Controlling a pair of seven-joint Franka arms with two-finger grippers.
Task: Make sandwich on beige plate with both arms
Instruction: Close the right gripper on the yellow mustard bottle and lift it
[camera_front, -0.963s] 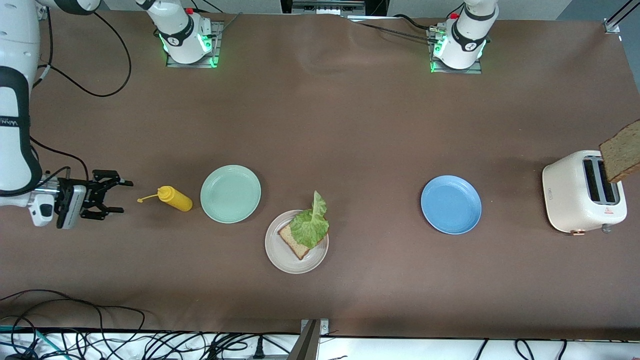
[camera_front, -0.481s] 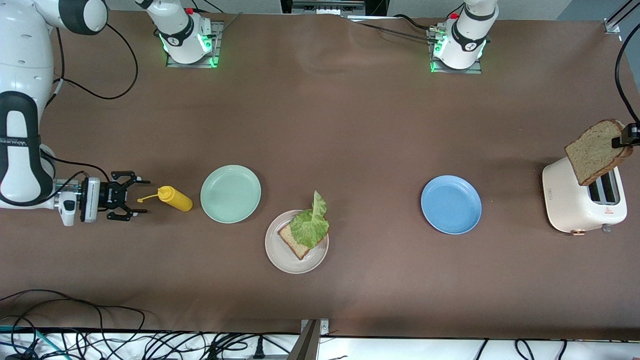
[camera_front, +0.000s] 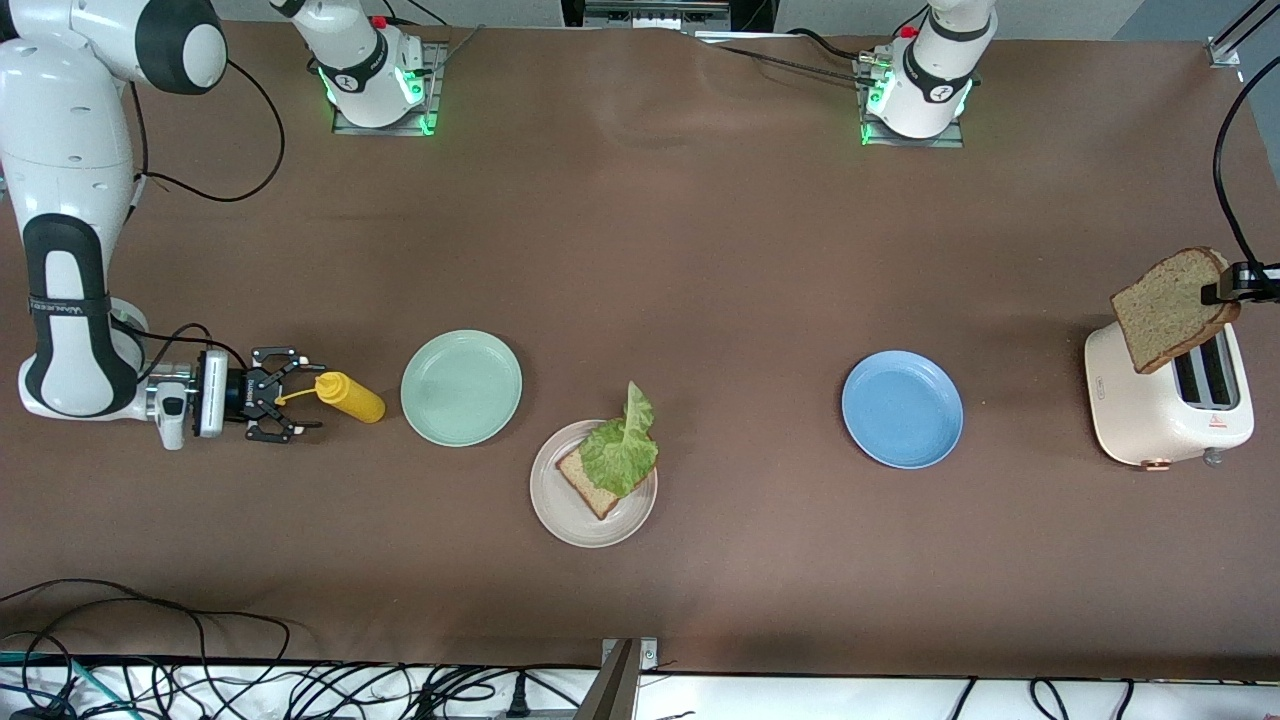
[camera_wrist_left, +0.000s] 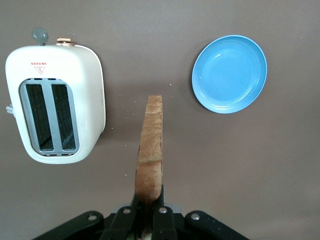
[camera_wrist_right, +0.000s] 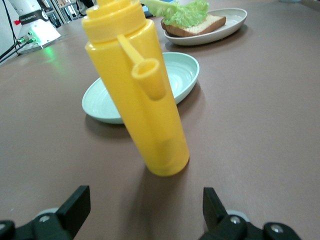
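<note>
The yellow squeeze bottle can add sauce to the sandwich on the beige plate (camera_front: 560, 512) once my right gripper holds it, so my right gripper needs to grab it next by its lower body (camera_front: 362, 402).
On the beige plate (camera_front: 560, 512) lies one brown bread slice (camera_front: 590, 487) with a ruffled green lettuce leaf (camera_front: 622, 452) on top. A second bread slice (camera_front: 1170, 310) hangs over the toaster (camera_front: 1140, 400), with my left gripper (camera_front: 1222, 292) shut on its edge. The left wrist view shows that slice (camera_wrist_left: 151, 145) edge-on, pinched in the left gripper (camera_wrist_left: 148, 212). My right gripper (camera_front: 292, 398) stands open low over the table, right beside the yellow squeeze bottle (camera_front: 350, 397). In the right wrist view the bottle (camera_wrist_right: 137, 95) stands just ahead of the right gripper (camera_wrist_right: 145, 205).
A mint green plate (camera_front: 461, 387) sits between the bottle and the beige plate. A blue plate (camera_front: 902, 408) lies toward the left arm's end, beside the white two-slot toaster (camera_wrist_left: 92, 85). Cables run along the table edge nearest the camera.
The left gripper has carried the bread slice in from the table's end to over the toaster. The right gripper has moved toward the yellow bottle and is now just short of it.
</note>
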